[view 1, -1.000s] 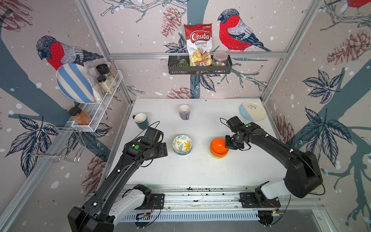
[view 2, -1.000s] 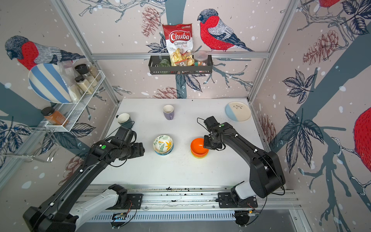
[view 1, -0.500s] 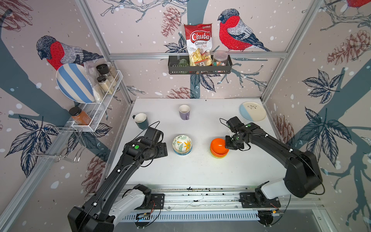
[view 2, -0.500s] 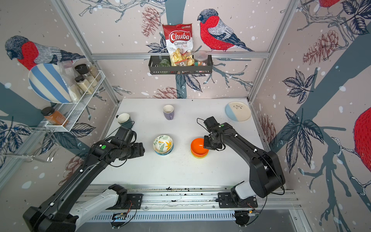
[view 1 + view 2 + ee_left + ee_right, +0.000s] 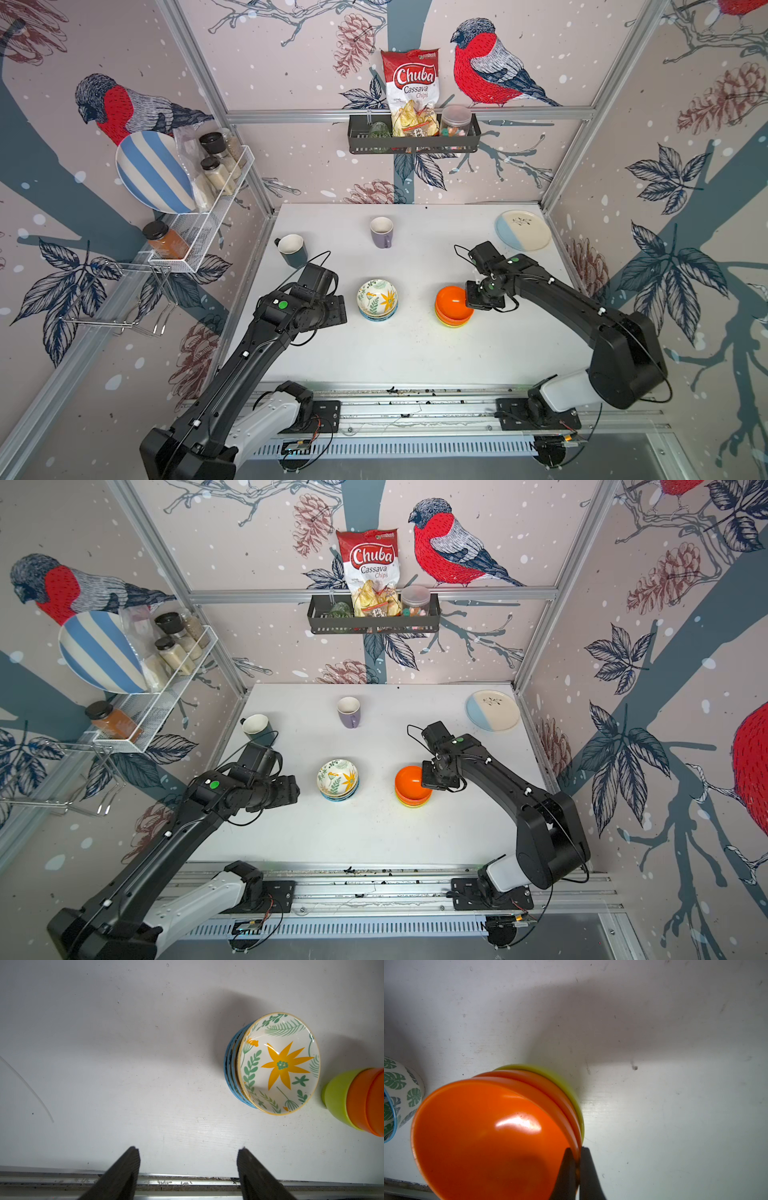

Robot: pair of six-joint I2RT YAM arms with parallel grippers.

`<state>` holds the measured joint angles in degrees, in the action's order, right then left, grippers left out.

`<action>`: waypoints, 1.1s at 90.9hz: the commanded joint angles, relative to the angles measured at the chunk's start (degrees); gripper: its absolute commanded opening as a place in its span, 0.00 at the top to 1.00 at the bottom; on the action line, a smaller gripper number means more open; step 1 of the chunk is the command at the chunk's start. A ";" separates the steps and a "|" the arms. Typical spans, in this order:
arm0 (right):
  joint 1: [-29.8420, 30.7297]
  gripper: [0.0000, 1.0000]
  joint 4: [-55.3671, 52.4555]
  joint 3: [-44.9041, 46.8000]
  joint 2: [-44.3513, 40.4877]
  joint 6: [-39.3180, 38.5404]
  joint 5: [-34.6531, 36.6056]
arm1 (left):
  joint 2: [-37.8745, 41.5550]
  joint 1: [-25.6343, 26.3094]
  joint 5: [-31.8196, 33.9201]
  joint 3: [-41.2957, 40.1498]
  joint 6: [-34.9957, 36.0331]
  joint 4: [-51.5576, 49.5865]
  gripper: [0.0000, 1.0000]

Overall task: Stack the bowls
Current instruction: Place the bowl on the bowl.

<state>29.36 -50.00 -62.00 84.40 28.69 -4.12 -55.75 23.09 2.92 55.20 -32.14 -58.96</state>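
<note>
I should open my right gripper now: the top orange bowl sits inside the orange bowl under it and would stay on that stack.
Two stacks of bowls stand mid-table. The patterned stack (image 5: 377,299) (image 5: 337,778) (image 5: 278,1064) has a floral yellow-flower bowl on top and blue-rimmed bowls under it; a white bowl with green leaves (image 5: 398,1093) shows in its side. The other stack (image 5: 451,305) (image 5: 409,787) is two orange bowls (image 5: 488,1136) nested on a lime green bowl (image 5: 336,1095) (image 5: 564,1082). My right gripper (image 5: 576,1149) (image 5: 471,297) is shut on the top orange bowl's rim, one finger inside, one outside. My left gripper (image 5: 188,1149) (image 5: 340,309) hangs open and empty, left of the patterned stack.
A purple mug (image 5: 381,232) stands at the back middle and a dark mug (image 5: 292,249) at the back left. A blue-and-cream plate (image 5: 523,230) lies in the back right corner. A metal rail (image 5: 415,399) runs along the table's front edge.
</note>
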 commanded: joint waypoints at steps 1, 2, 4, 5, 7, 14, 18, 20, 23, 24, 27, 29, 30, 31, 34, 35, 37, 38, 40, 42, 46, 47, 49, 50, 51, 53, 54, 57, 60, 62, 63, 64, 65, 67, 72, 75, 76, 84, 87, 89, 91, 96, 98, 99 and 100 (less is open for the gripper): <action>0.25 1.00 -0.88 -0.37 -0.34 -0.13 0.25 | 0.11 -0.24 -0.19 -0.01 0.06 0.34 0.24; 0.21 1.00 -0.89 -0.34 -0.36 -0.13 0.25 | 0.11 -0.24 -0.19 -0.05 0.06 0.34 0.24; 0.24 1.00 -0.96 -0.39 -0.33 -0.12 0.25 | 0.11 -0.22 -0.17 -0.02 0.10 0.34 0.24; 0.29 1.00 -0.97 -0.35 -0.35 -0.12 0.25 | 0.11 -0.23 -0.23 -0.01 0.13 0.34 0.24; 0.29 1.00 -0.91 -0.39 -0.39 -0.12 0.32 | 0.11 -0.24 -0.27 -0.03 0.08 0.34 0.24; 0.29 1.00 -0.94 -0.41 -0.34 -0.12 0.38 | 0.16 -0.23 -0.52 -0.01 0.06 0.40 0.24; 0.31 1.00 -1.01 -0.49 -0.17 -0.12 0.34 | 0.27 -0.22 -0.41 0.00 0.08 0.34 0.24; 0.31 1.00 -1.01 -0.49 -0.13 -0.12 0.34 | 0.35 -0.23 -0.40 -0.07 0.07 0.38 0.23; 0.33 1.00 -1.03 -0.49 -0.12 -0.12 0.36 | 0.37 -0.24 -0.38 -0.03 0.06 0.42 0.23; 0.33 1.00 -1.00 -0.54 -0.07 -0.12 0.40 | 0.37 -0.20 -0.38 -0.06 0.06 0.42 0.23; 0.30 1.00 -0.98 -0.54 -0.11 -0.12 0.35 | 0.37 -0.21 -0.39 -0.09 0.06 0.49 0.23; 0.33 1.00 -0.98 -0.44 -0.11 -0.12 0.34 | 0.31 -0.23 -0.42 -0.03 0.06 0.44 0.23; 0.34 1.00 -1.02 -0.47 -0.11 -0.12 0.34 | 0.30 -0.24 -0.44 -0.06 0.06 0.43 0.23; 0.34 1.00 -1.00 -0.48 -0.07 -0.12 0.34 | 0.29 -0.24 -0.45 -0.03 0.10 0.43 0.23; 0.26 1.00 -1.06 -0.50 -0.11 -0.02 0.34 | 0.22 -0.22 -0.43 -0.06 0.10 0.42 0.23; 0.30 1.00 -1.06 -0.50 -0.11 -0.07 0.34 | 0.21 -0.19 -0.45 -0.03 0.12 0.42 0.23; 0.33 1.00 -1.11 -0.56 -0.22 -0.11 0.34 | 0.20 -0.18 -0.45 -0.06 0.08 0.45 0.23; 0.34 1.00 -1.13 -0.57 -0.21 -0.12 0.34 | 0.20 -0.21 -0.41 -0.03 0.11 0.43 0.23; 0.36 1.00 -1.08 -0.56 -0.31 -0.12 0.34 | 0.20 -0.23 -0.42 -0.05 0.14 0.43 0.23; 0.37 1.00 -1.03 -0.46 -0.45 -0.12 0.34 | 0.20 -0.17 -0.38 -0.02 0.15 0.42 0.23; 0.35 1.00 -1.05 -0.51 -0.56 -0.12 0.34 | 0.20 -0.17 -0.40 -0.09 0.14 0.47 0.23; 0.35 1.00 -1.10 -0.55 -0.51 -0.12 0.34 | 0.20 -0.21 -0.43 -0.09 0.14 0.45 0.23; 0.43 1.00 -1.08 -0.53 -0.57 -0.12 0.34 | 0.20 -0.23 -0.49 -0.11 0.15 0.43 0.23; 0.47 1.00 -1.07 -0.55 -0.56 -0.12 0.30 | 0.20 -0.24 -0.52 -0.15 0.15 0.43 0.23; 0.50 1.00 -1.07 -0.52 -0.56 -0.08 0.32 | 0.20 -0.24 -0.53 -0.12 0.15 0.47 0.23; 0.47 1.00 -1.07 -0.48 -0.60 -0.09 0.34 | 0.20 -0.24 -0.48 -0.08 0.19 0.46 0.23; 0.45 1.00 -1.07 -0.44 -0.53 -0.06 0.34 | 0.20 -0.20 -0.51 -0.08 0.17 0.44 0.23; 0.48 1.00 -1.07 -0.43 -0.43 -0.04 0.34 | 0.20 -0.19 -0.52 -0.06 0.15 0.46 0.23; 0.46 1.00 -1.10 -0.49 -0.48 -0.04 0.34 | 0.20 -0.23 -0.52 -0.07 0.13 0.47 0.23; 0.48 1.00 -1.07 -0.45 -0.51 -0.03 0.34 | 0.20 -0.17 -0.58 -0.09 0.12 0.44 0.23; 0.50 1.00 -1.11 -0.43 -0.53 0.01 0.34 | 0.20 -0.21 -0.52 -0.09 0.13 0.43 0.23; 0.51 1.00 -1.09 -0.46 -0.59 -0.01 0.34 | 0.20 -0.18 -0.53 -0.13 0.14 0.43 0.23; 0.51 0.99 -1.08 -0.48 -0.57 -0.02 0.34 | 0.20 -0.21 -0.45 -0.11 0.10 0.43 0.23; 0.45 0.97 -1.14 -0.47 -0.56 -0.03 0.30 | 0.20 -0.19 -0.46 -0.12 0.07 0.40 0.23; 0.44 0.91 -1.16 -0.54 -0.51 -0.17 0.07 | 0.20 -0.23 -0.45 -0.10 0.09 0.49 0.23; 0.50 0.89 -1.18 -0.50 -0.59 -0.16 0.01 | 0.20 -0.24 -0.38 -0.15 0.06 0.43 0.23; 0.46 0.88 -1.21 -0.50 -0.62 -0.10 0.00 | 0.20 -0.24 -0.46 -0.12 0.06 0.43 0.23; 0.60 0.83 -1.16 -0.56 -0.79 -0.02 -0.01 | 0.12 -0.21 -0.67 -0.10 0.15 0.44 0.23; 0.58 0.81 -1.21 -0.63 -0.80 -0.11 -0.01 | 0.11 -0.21 -0.71 -0.14 0.15 0.46 0.23; 0.60 0.81 -1.23 -0.62 -0.81 -0.12 -0.01 | 0.11 -0.23 -0.65 -0.13 0.15 0.45 0.23; 0.60 0.80 -1.24 -0.63 -0.93 -0.12 -0.01 | 0.11 -0.24 -0.64 -0.12 0.17 0.43 0.23; 0.51 0.77 -1.37 -0.75 -0.96 -0.08 0.10 | 0.11 -0.21 -0.53 -0.05 0.15 0.47 0.23; 0.52 0.76 -1.41 -0.75 -1.09 -0.05 0.15 | 0.11 -0.23 -0.41 -0.08 0.13 0.43 0.23; 0.52 0.75 -1.41 -0.80 -1.18 -0.04 0.16 | 0.11 -0.24 -0.39 -0.04 0.09 0.43 0.23; 0.47 0.74 -1.42 -0.78 -1.26 -0.04 0.16 | 0.11 -0.24 -0.38 -0.02 0.12 0.38 0.23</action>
<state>29.91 -50.61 -62.35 83.88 28.67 -4.14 -55.59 23.09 2.70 55.09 -32.14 -58.96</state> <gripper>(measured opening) 0.227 0.769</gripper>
